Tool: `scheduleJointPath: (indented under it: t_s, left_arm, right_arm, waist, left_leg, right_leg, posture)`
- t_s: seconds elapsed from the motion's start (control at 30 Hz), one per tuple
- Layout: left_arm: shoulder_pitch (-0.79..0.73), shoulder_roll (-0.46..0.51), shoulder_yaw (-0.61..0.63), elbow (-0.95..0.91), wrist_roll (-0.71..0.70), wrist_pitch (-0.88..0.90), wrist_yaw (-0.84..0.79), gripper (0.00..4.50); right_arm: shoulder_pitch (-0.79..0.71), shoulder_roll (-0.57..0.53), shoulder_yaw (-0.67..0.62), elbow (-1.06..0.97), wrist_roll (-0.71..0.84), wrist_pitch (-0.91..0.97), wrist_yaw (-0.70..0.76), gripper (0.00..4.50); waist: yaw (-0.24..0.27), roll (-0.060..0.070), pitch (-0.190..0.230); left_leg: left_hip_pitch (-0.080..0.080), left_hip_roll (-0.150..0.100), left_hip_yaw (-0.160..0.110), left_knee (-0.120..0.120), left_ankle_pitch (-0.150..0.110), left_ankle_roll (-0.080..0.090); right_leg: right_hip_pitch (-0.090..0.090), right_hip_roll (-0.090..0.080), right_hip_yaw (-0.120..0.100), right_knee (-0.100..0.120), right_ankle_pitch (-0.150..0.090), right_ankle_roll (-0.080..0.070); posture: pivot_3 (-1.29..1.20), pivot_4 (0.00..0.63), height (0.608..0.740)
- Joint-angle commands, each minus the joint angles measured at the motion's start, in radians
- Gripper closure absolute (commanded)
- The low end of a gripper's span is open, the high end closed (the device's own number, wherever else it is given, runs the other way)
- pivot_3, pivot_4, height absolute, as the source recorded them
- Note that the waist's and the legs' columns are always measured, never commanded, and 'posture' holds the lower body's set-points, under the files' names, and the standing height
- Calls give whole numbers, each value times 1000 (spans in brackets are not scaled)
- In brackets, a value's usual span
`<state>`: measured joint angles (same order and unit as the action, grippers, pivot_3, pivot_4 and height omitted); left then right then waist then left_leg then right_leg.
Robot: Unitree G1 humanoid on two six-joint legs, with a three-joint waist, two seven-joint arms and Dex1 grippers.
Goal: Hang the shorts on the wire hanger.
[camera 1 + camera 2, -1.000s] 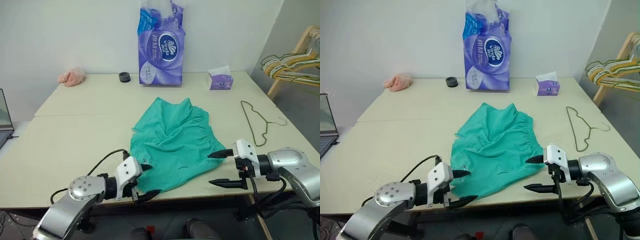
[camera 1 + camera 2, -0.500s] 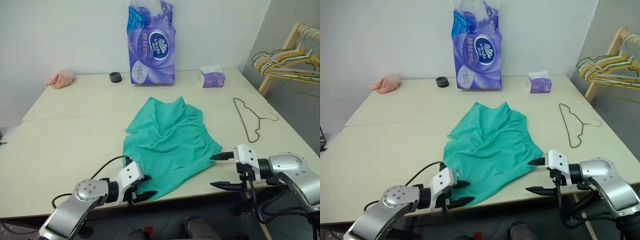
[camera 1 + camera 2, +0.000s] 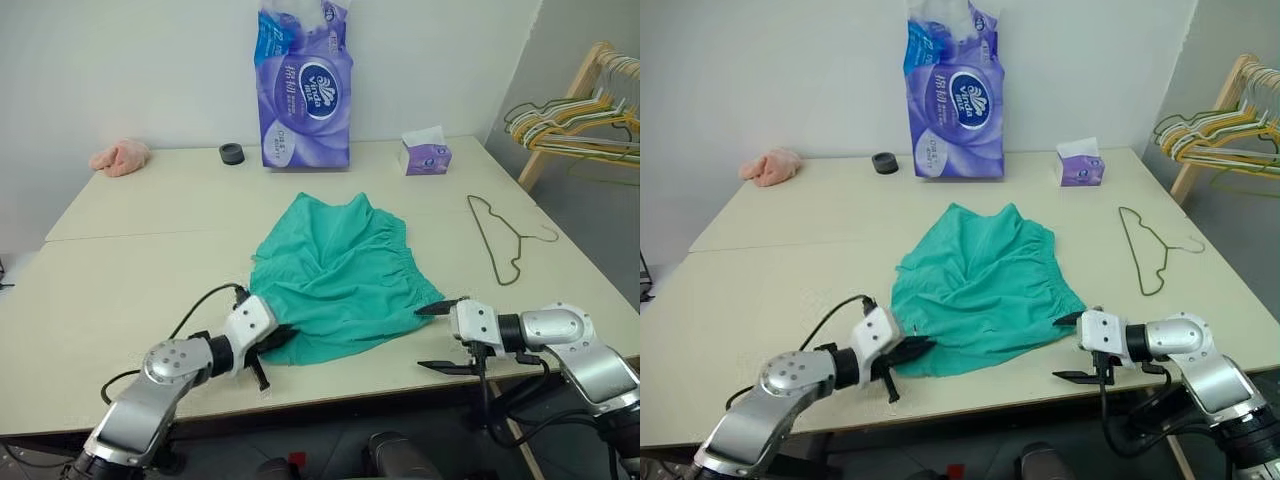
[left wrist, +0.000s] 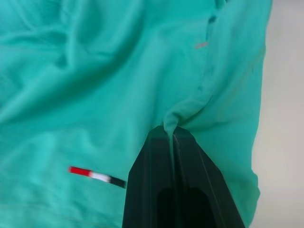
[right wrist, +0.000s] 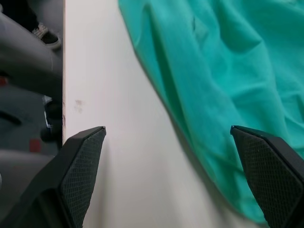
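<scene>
Next, my right gripper grabs the edge of their fabric (image 3: 418, 318) to spread the shorts (image 3: 335, 272) out for hanging.
The teal-green shorts (image 3: 335, 272) lie crumpled in the middle of the table. My left gripper (image 3: 277, 339) is at their near left hem, shut on a pinched fold of the fabric (image 4: 171, 124). My right gripper (image 3: 424, 338) hovers open at the near right corner of the shorts, just above the table's front edge; its fingers (image 5: 85, 156) straddle bare table and the hem, with nothing between them. The thin dark wire hanger (image 3: 497, 240) lies flat on the table to the right of the shorts, apart from both grippers.
At the back stand a tall purple tissue pack (image 3: 305, 90), a small tissue box (image 3: 426, 156), a black roll (image 3: 231, 153) and a pink cloth (image 3: 119, 157). A wooden rack (image 3: 560, 120) with several hangers stands off the table's right side.
My left gripper has gone from open to shut on the shorts' near hem and moved in over the fabric. The right gripper sank a little and rolled, staying open. The camera has shifted.
</scene>
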<state>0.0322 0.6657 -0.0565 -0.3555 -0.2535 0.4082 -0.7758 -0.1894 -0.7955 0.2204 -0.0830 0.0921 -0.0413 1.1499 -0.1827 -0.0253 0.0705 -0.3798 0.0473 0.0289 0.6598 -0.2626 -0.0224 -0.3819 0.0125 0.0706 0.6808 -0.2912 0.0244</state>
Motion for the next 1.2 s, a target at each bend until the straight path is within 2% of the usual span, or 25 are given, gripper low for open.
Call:
scheduleJointPath:
  t_s: [0.03,0.27,0.33,0.4,0.6,0.73,0.8,0.93,1.07,1.2]
  left_arm:
    - [-20,-7,74,-34,-69,12,-8,4453]
    - [-8,33,158,-29,-119,25,-35,4453]
    - [-3,46,180,-22,-120,22,-37,4500]
    - [8,64,201,-14,-112,13,-41,4500]
    - [39,103,204,-1,-76,-24,-61,4500]
    - [113,183,134,-29,-34,-57,-160,4500]
    - [131,211,99,-40,-27,-62,-197,4500]
    - [188,262,56,-101,-43,-44,-271,4500]
    - [244,313,45,-151,-65,-23,-333,4500]
    - [237,334,48,-146,-74,-15,-359,4500]
  right_arm:
    - [-67,47,18,49,-77,-78,-67,0]
    - [-211,154,101,209,-259,-98,-197,0]
    - [-238,184,104,245,-281,-81,-234,380]
    - [-254,191,96,258,-275,-69,-234,914]
    - [-256,149,87,183,-193,-45,-115,3102]
    - [-251,100,95,100,-131,19,-5,4455]
    - [-258,84,98,110,-142,10,6,4455]
    - [-229,10,108,57,-100,34,123,4455]
    - [-197,-41,116,-7,-82,60,190,4455]
    - [-171,-86,127,-45,-70,89,251,4455]
  waist:
    - [-6,0,0]
    - [-12,0,0]
    - [-12,0,0]
    - [-10,0,0]
    - [-9,0,0]
    - [-11,1,0]
    - [-11,1,0]
    - [-10,1,0]
    - [-11,1,0]
    - [-11,2,1]
  left_leg:
    - [0,0,0,0,0,0]
    - [0,0,-1,0,0,0]
    - [-1,0,-1,0,0,0]
    - [-1,0,-1,0,0,0]
    - [-1,0,0,0,0,0]
    - [0,1,-1,0,0,0]
    - [0,1,-1,0,0,0]
    - [0,2,-1,0,0,0]
    - [-1,2,-1,0,0,0]
    - [0,2,-1,0,0,0]
  right_leg:
    - [0,0,0,0,0,0]
    - [-1,1,0,1,0,0]
    - [0,0,0,1,0,0]
    - [0,0,0,1,0,0]
    - [0,-1,0,1,0,0]
    - [0,-1,0,1,0,0]
    - [0,-1,0,1,0,0]
    - [0,-2,0,1,0,0]
    - [-1,-2,-1,1,0,0]
    - [-1,-2,-1,1,0,0]
  posture:
    - [-171,34,740]
    - [-161,29,740]
    - [-155,28,740]
    - [-145,28,740]
    - [-141,25,740]
    - [-146,25,740]
    - [-148,25,740]
    - [-157,28,740]
    - [-166,32,740]
    - [-169,34,740]
